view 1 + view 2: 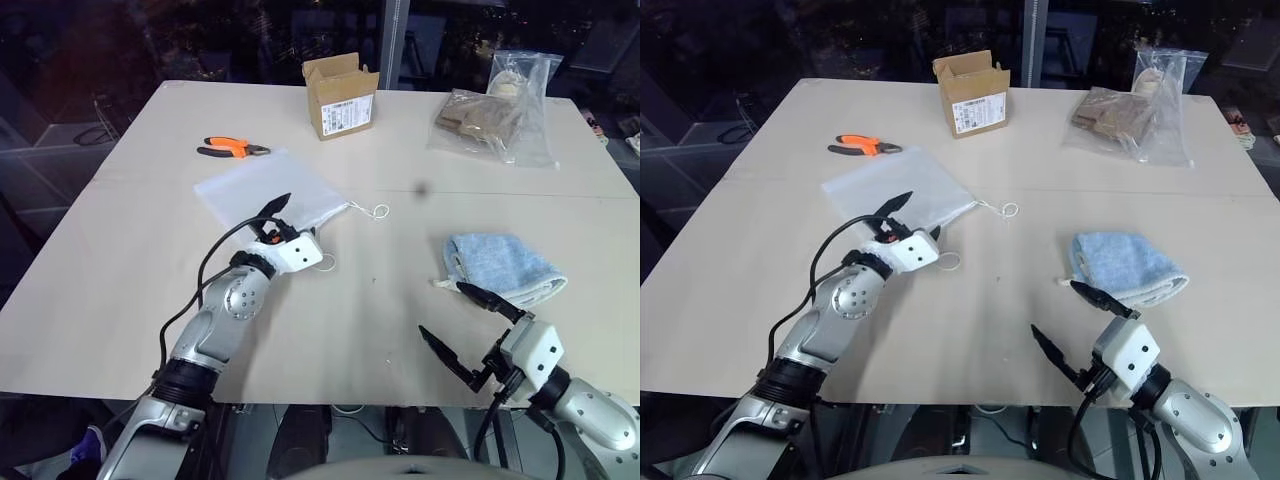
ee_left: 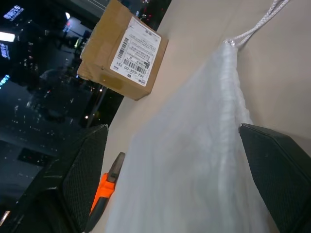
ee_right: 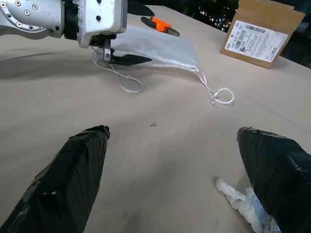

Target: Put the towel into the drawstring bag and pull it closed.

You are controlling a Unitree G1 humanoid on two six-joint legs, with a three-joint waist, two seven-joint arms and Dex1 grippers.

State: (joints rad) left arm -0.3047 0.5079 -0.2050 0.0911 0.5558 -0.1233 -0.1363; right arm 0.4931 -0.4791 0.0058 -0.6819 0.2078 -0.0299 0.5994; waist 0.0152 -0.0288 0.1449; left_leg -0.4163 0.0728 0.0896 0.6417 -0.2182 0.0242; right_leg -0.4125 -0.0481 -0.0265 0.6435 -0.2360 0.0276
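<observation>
The bag is thin and lies flat on the tabletop, so my left gripper will next grab it by the raised fold along its opening (image 2: 229,121).
The drawstring bag (image 1: 250,183), a thin white pouch, lies flat on the table left of centre. Its cords (image 1: 378,211) trail from its mouth toward the right. My left gripper (image 1: 272,222) is open at the bag's near edge, one finger above the fabric and one low beside it. In the left wrist view the bag (image 2: 194,165) runs between the two fingers (image 2: 82,179). The light blue towel (image 1: 500,262) lies folded on the right. My right gripper (image 1: 443,310) is open just in front of the towel, with nothing between its fingers.
A small cardboard box (image 1: 342,95) stands at the back centre. Orange-handled pliers (image 1: 232,148) lie just behind the bag. A clear plastic bag of brown items (image 1: 495,115) sits at the back right. The table's front edge (image 1: 300,400) runs close under both arms.
</observation>
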